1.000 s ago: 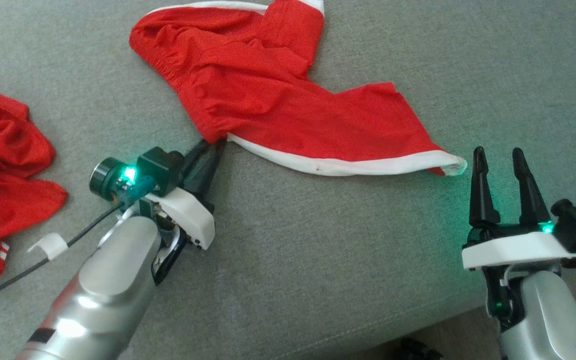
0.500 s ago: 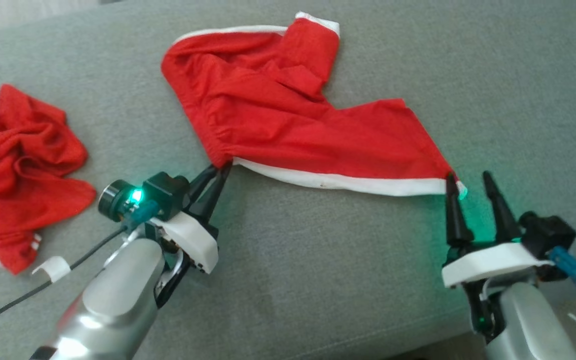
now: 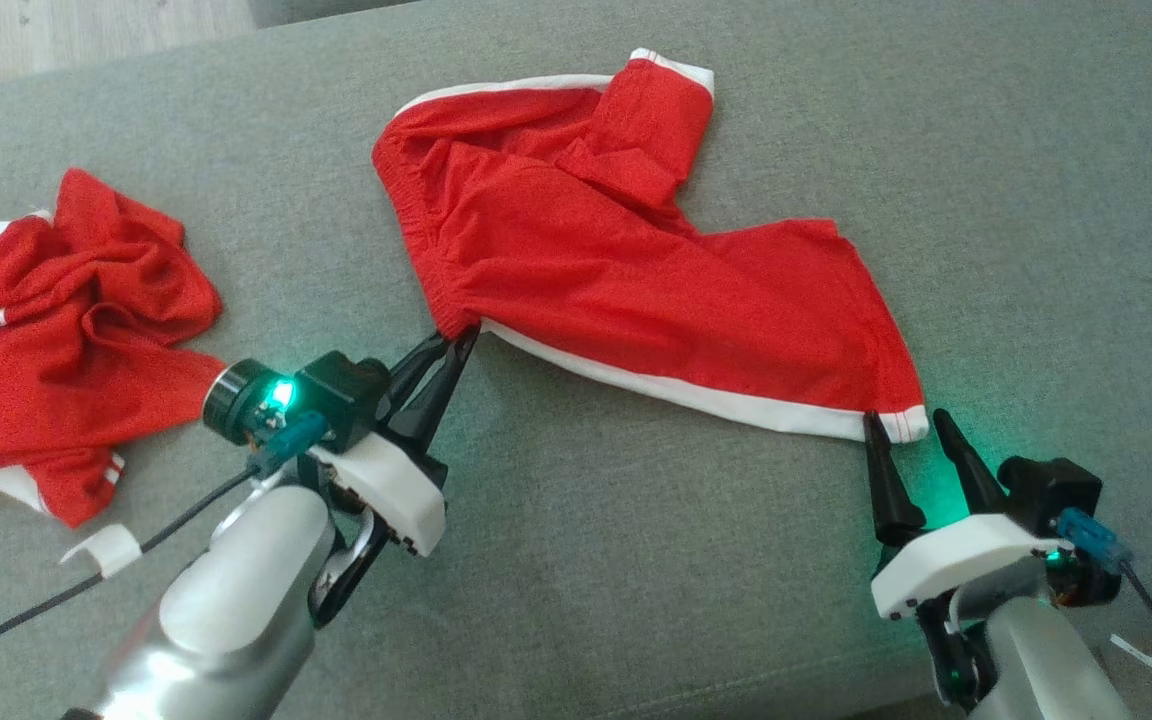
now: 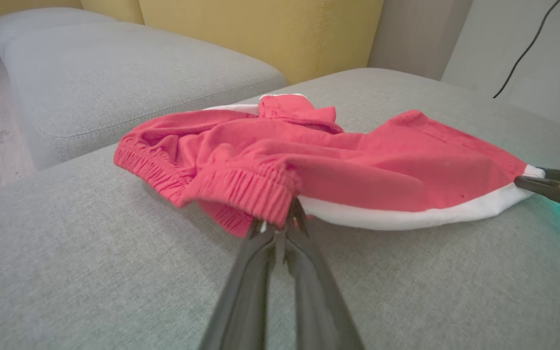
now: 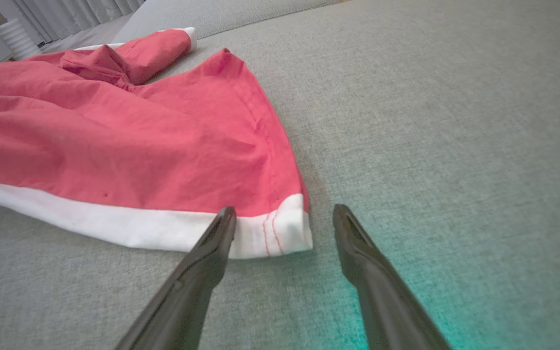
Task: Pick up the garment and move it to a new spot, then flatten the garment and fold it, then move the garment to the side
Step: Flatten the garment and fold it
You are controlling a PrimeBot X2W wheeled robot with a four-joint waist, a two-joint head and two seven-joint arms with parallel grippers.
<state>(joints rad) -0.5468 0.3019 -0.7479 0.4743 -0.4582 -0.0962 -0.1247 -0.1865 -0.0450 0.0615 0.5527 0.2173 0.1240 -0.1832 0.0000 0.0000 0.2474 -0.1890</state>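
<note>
The right gripper grips the red shorts by the white hem corner (image 3: 903, 424) next, where the trim folds up while the rest of the leg lies flat.
Red shorts with white trim (image 3: 616, 290) lie spread across the grey cushion (image 3: 636, 560). My left gripper (image 3: 461, 335) is shut on the gathered waistband corner (image 4: 260, 194) at the shorts' near left edge. My right gripper (image 3: 906, 418) stands open at the white hem corner (image 5: 280, 228) of the right leg, one finger touching the trim's edge and the other beside it on the bare cushion. The far leg (image 3: 661, 110) is folded over on itself at the back.
A second crumpled red garment (image 3: 66, 320) lies at the left of the cushion. A yellow backrest (image 4: 260, 34) and another grey cushion (image 4: 129, 82) stand behind. The cushion's front edge (image 3: 816, 690) runs close below my right arm.
The head camera has shifted, so the whole scene sits lower and rightward. My right gripper has advanced to the hem corner. The shorts lie much as before.
</note>
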